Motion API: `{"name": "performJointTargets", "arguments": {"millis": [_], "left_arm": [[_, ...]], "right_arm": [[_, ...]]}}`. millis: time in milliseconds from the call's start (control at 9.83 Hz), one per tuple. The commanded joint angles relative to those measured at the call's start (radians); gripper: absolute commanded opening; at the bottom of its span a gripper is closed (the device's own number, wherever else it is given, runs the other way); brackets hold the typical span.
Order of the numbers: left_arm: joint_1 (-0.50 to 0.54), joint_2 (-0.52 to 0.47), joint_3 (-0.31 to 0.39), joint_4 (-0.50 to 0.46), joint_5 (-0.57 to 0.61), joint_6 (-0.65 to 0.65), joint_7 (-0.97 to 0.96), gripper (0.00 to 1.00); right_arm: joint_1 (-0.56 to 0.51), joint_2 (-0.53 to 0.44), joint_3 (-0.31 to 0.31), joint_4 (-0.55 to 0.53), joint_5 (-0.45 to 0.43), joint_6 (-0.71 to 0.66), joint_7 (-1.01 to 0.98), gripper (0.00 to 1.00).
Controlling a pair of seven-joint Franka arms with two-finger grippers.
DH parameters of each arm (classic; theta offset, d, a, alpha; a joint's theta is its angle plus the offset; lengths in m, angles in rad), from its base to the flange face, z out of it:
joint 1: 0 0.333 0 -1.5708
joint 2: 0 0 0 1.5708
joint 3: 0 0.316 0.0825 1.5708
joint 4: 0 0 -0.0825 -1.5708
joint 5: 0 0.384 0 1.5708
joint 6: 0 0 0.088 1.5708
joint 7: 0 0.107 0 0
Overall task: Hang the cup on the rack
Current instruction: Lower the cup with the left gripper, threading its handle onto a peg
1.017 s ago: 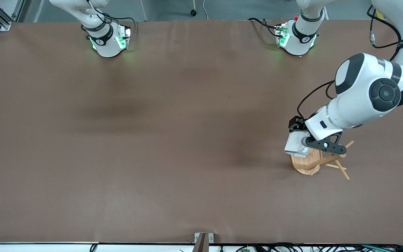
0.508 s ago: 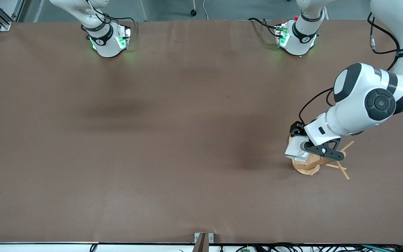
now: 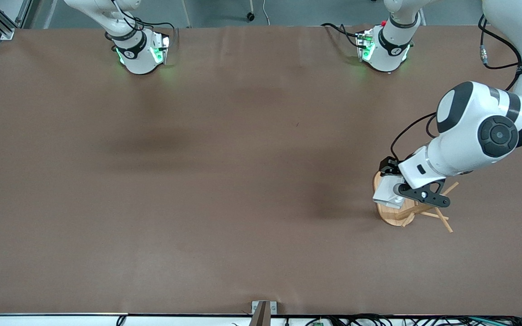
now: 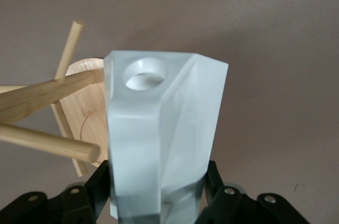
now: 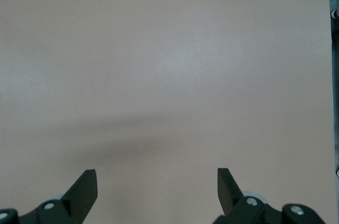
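Observation:
The peg tip (image 4: 93, 153) ends outside the handle hole, so it's too early for my left gripper to let go of the cup. It should first move about 4 cm toward the rack's post and about 1 cm down, until a peg passes through the cup's handle.
My left gripper (image 3: 394, 192) is shut on the white faceted cup (image 3: 385, 192) and holds it over the bamboo rack (image 3: 406, 213), which stands at the left arm's end of the table. In the left wrist view the cup (image 4: 159, 139) fills the middle between the left gripper's (image 4: 157, 195) dark fingers (image 4: 92, 187), its handle hole (image 4: 143, 73) pointing away. The rack's pegs (image 4: 47, 139) and post (image 4: 42, 97) lie right beside the cup, one peg tip touching or almost touching its side. My right gripper (image 5: 157, 187) is open and empty over bare table; only its fingertip shows at the left edge of the front view.
The brown table (image 3: 224, 172) stretches wide toward the right arm's end. The two arm bases (image 3: 138, 50) stand along the edge farthest from the front camera. The rack's oval base (image 4: 79, 102) shows under the pegs.
My left gripper has carried the cup a little toward the rack's post, so it now sits more over the base. The right arm has moved a little, its gripper tip coming further into the front view at the left edge.

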Motion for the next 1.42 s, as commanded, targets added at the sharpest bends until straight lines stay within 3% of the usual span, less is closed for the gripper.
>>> {"name": "performJointTargets", "arguments": {"millis": [0,1119,1220,1322], "left_arm": [[0.035,0.003,-0.008,-0.019,0.022,-0.014,0.039,0.27],[0.078,0.028,-0.008,-0.014,0.014,-0.001,0.085,0.28],[0.078,0.041,-0.009,-0.01,0.014,0.0,0.085,0.34],[0.078,0.049,-0.009,-0.007,0.014,0.006,0.085,0.68]], "right_arm": [[-0.012,-0.022,0.014,-0.027,-0.01,0.008,0.015,1.0],[-0.011,-0.022,0.015,-0.027,-0.01,0.005,0.011,1.0],[-0.011,-0.022,0.015,-0.027,-0.009,0.005,0.009,1.0],[-0.012,-0.022,0.014,-0.027,-0.01,0.005,0.009,1.0]]}}
